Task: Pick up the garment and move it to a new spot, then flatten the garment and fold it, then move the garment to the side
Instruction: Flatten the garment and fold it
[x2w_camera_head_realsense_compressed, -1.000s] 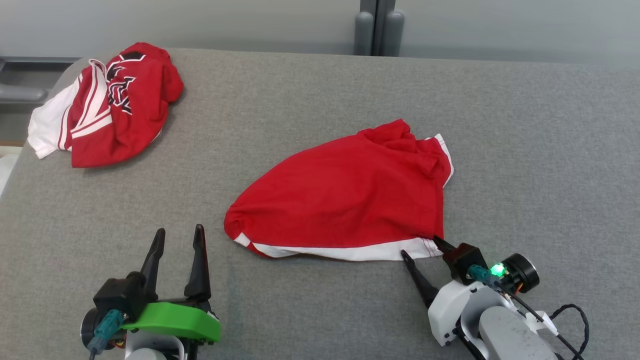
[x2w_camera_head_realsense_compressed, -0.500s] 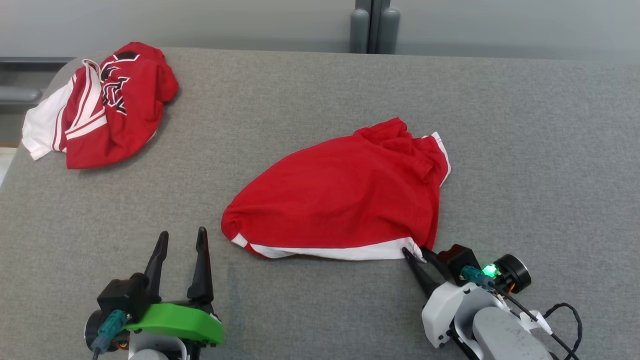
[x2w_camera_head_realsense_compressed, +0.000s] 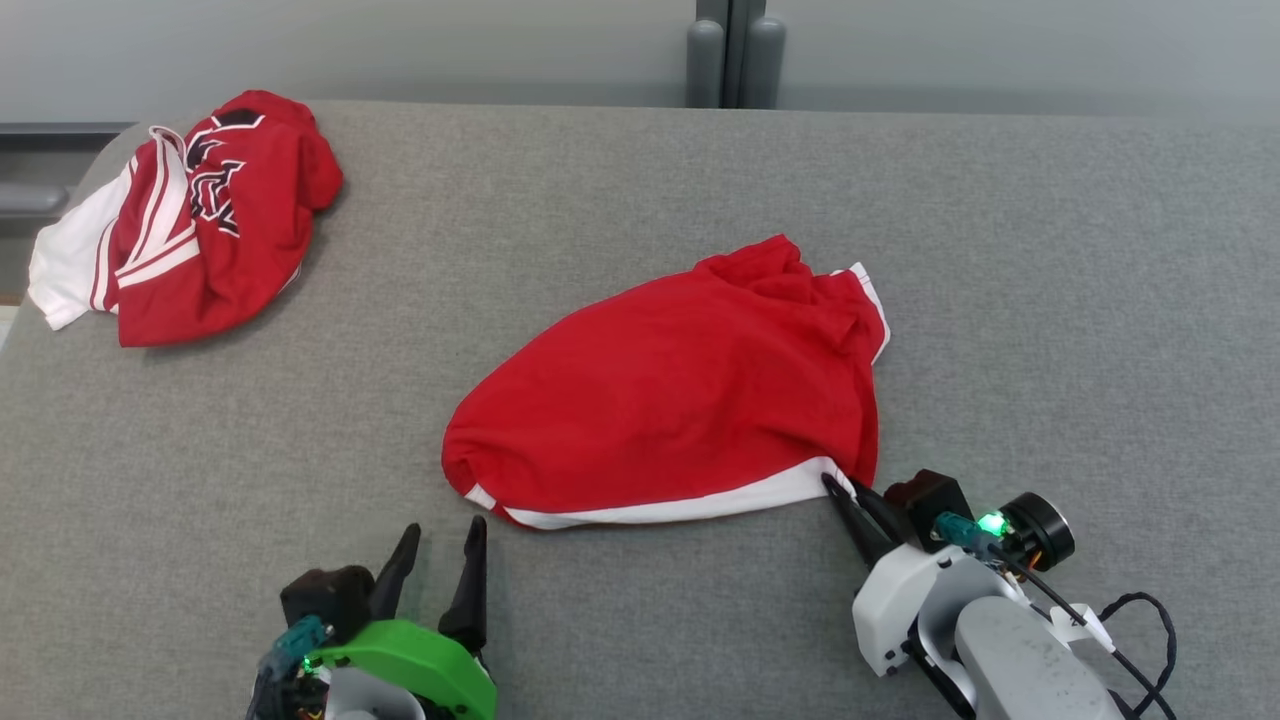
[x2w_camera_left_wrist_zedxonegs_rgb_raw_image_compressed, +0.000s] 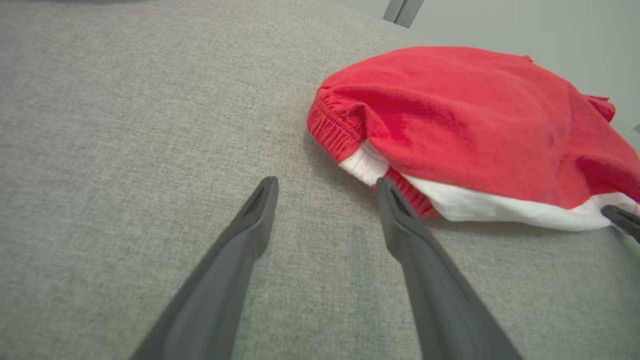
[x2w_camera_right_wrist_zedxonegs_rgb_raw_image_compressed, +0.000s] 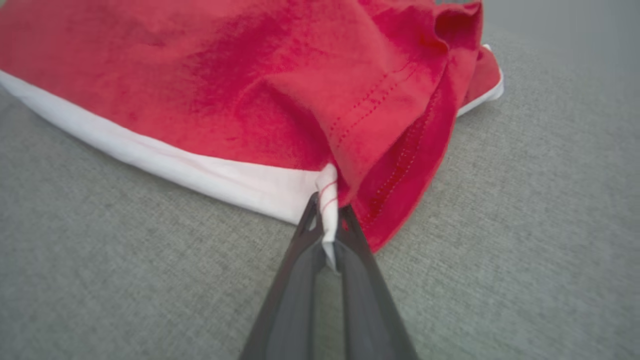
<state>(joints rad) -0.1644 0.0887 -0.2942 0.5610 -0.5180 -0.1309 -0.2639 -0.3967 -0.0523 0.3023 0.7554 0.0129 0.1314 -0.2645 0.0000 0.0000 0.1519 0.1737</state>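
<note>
Next, my left gripper grabs the garment by the white edge at its elastic band (x2w_camera_head_realsense_compressed: 480, 496), since the red cloth (x2w_camera_head_realsense_compressed: 672, 390) lies slack in a broad heap.
A red garment (x2w_camera_head_realsense_compressed: 670, 390) with a white hem band lies bunched in the middle of the grey table (x2w_camera_head_realsense_compressed: 600, 200). My right gripper (x2w_camera_head_realsense_compressed: 840, 487) is shut on the garment's near right corner; in the right wrist view the white hem (x2w_camera_right_wrist_zedxonegs_rgb_raw_image_compressed: 327, 200) is pinched between the two fingers, gripper (x2w_camera_right_wrist_zedxonegs_rgb_raw_image_compressed: 327, 205). My left gripper (x2w_camera_head_realsense_compressed: 442, 533) stands open on the table just short of the garment's near left corner. In the left wrist view, my left gripper (x2w_camera_left_wrist_zedxonegs_rgb_raw_image_compressed: 325, 187) has its right fingertip almost touching the red garment (x2w_camera_left_wrist_zedxonegs_rgb_raw_image_compressed: 475, 125) at the elastic waistband, nothing between the fingers.
A second red and white garment (x2w_camera_head_realsense_compressed: 190, 225) with black lettering lies crumpled at the table's far left corner. Grey posts (x2w_camera_head_realsense_compressed: 725, 55) stand behind the far edge. A black cable (x2w_camera_head_realsense_compressed: 1140, 630) trails from my right arm.
The right gripper has shut on the garment's white hem corner. The left gripper has moved right and down toward the garment's left corner. The camera has shifted slightly.
</note>
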